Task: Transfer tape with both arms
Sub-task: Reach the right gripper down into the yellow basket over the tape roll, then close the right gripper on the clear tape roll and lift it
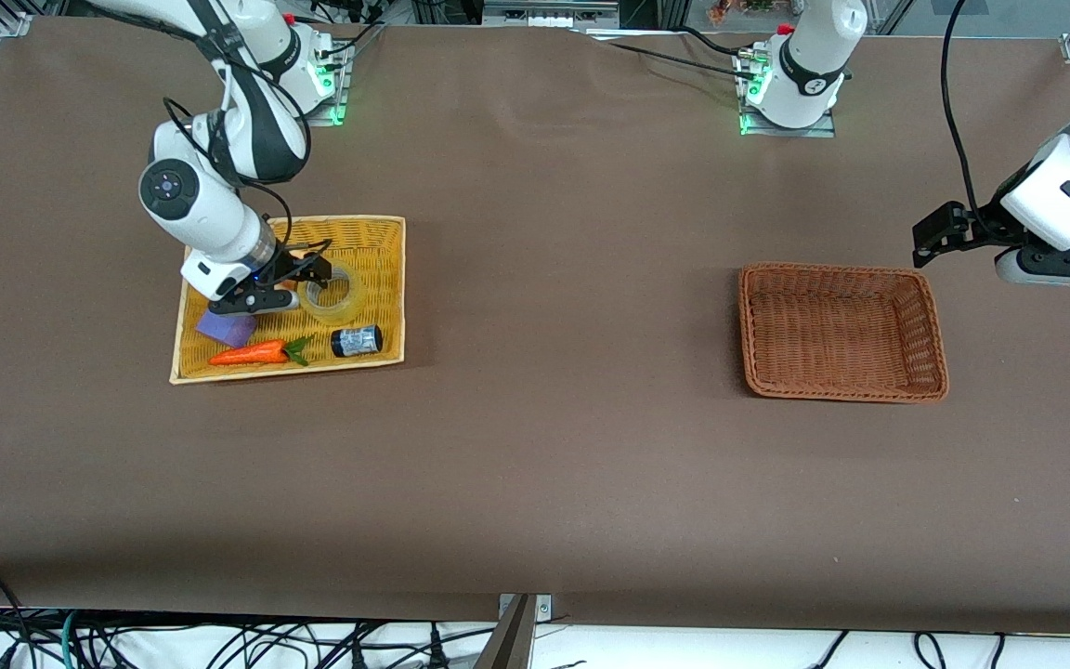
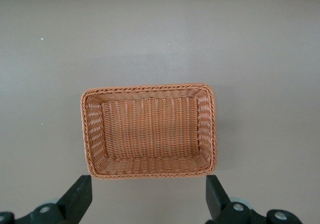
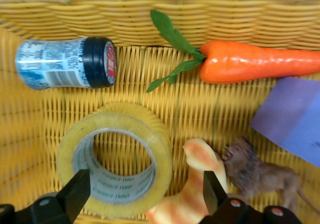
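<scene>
The tape's ring is below my right gripper's fingers in the right wrist view, so closing now would miss. My right gripper needs to lower before it closes on the tape.
The tape (image 1: 337,294), a yellowish translucent roll, lies flat in the yellow woven tray (image 1: 377,232) at the right arm's end of the table. In the right wrist view the tape (image 3: 127,116) shows its hollow core. My right gripper (image 1: 312,274) is low over the tray and open (image 3: 146,186). One finger is at the tape's outer edge, the other beside a striped croissant toy (image 3: 197,159); it holds nothing. My left gripper (image 1: 939,237) waits in the air beside the brown basket (image 1: 934,316), open and empty (image 2: 147,189).
The tray also holds a dark can (image 1: 356,340), a toy carrot (image 1: 252,353), a purple block (image 1: 226,327) and a lion toy (image 3: 260,174) beside the croissant. The brown basket (image 2: 210,129) is empty. A wide stretch of brown table (image 1: 572,307) lies between tray and basket.
</scene>
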Robot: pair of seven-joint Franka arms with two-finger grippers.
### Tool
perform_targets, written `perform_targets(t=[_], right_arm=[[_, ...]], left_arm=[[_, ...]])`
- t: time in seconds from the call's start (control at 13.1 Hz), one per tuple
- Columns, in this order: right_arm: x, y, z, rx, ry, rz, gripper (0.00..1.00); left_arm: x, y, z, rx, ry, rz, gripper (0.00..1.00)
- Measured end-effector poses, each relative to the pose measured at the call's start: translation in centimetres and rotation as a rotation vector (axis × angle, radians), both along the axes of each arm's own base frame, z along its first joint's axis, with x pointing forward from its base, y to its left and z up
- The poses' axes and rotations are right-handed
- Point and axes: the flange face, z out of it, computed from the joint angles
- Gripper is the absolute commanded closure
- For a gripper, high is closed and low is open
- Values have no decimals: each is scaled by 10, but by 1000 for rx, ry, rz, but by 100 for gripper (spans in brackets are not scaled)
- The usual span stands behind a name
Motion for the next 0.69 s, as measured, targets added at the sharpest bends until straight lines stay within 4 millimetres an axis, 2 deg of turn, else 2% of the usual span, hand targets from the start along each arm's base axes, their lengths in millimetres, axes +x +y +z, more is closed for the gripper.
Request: perform_targets(t=[0.08, 0.31, 0.38, 0.54, 0.69], right_arm=[[1, 0, -6, 3, -3, 0, 1], [3, 1, -21, 12, -18, -2, 15], [2, 1, -28, 14, -16, -3, 16], [0, 1, -41, 15, -4, -3, 29], [-4, 0, -48, 13, 10, -3, 82]], left_arm=[[0, 0, 0, 0, 0, 0, 0], [0, 0, 0, 0, 0, 0, 0], [0, 0, 0, 0, 1, 0, 0], [0, 0, 0, 0, 1, 0, 0], [0, 0, 0, 0, 1, 0, 0]])
